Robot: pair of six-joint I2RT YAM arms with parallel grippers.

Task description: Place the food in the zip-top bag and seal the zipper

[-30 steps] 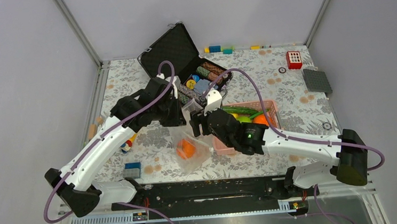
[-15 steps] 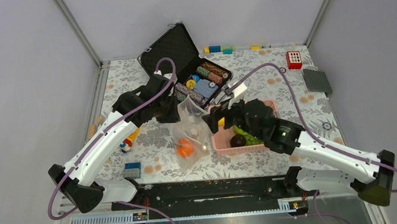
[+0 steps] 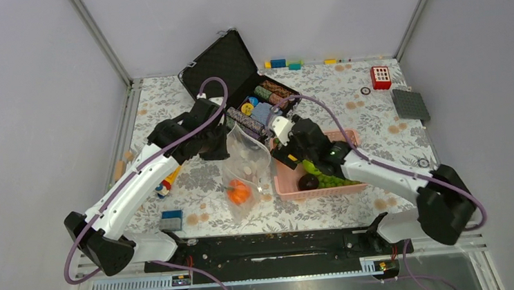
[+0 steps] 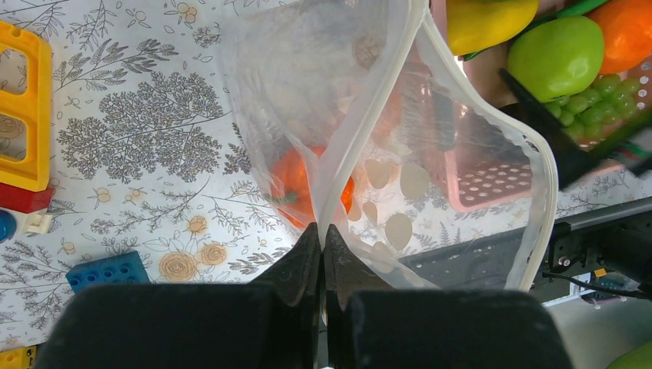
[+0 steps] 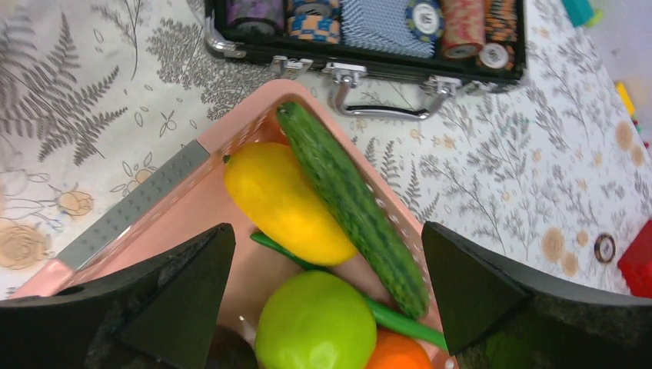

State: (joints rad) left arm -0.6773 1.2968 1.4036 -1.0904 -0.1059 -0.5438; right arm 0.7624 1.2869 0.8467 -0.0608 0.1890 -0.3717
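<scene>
My right gripper will next grab the long bumpy green vegetable near its end by the case. The vegetable's length then stays free to go into the zip-top bag.
My left gripper is shut on the edge of the zip-top bag and holds its mouth up and open. The zipper runs along the mouth. An orange pumpkin lies inside the bag. My right gripper hangs open over the pink basket, touching nothing. Under it lie a yellow fruit, a long bumpy green vegetable, a green apple, a thin green pod and an orange fruit. Green grapes and a dark round fruit lie at the basket's near side.
An open black case with poker-chip rolls stands just behind the bag and basket. Toy blocks lie on the left near my left arm. A red box and a grey plate sit far right.
My right arm has left the bag's mouth and swung over the basket, and its jaws have opened wide. My left gripper still holds the bag in the same place.
</scene>
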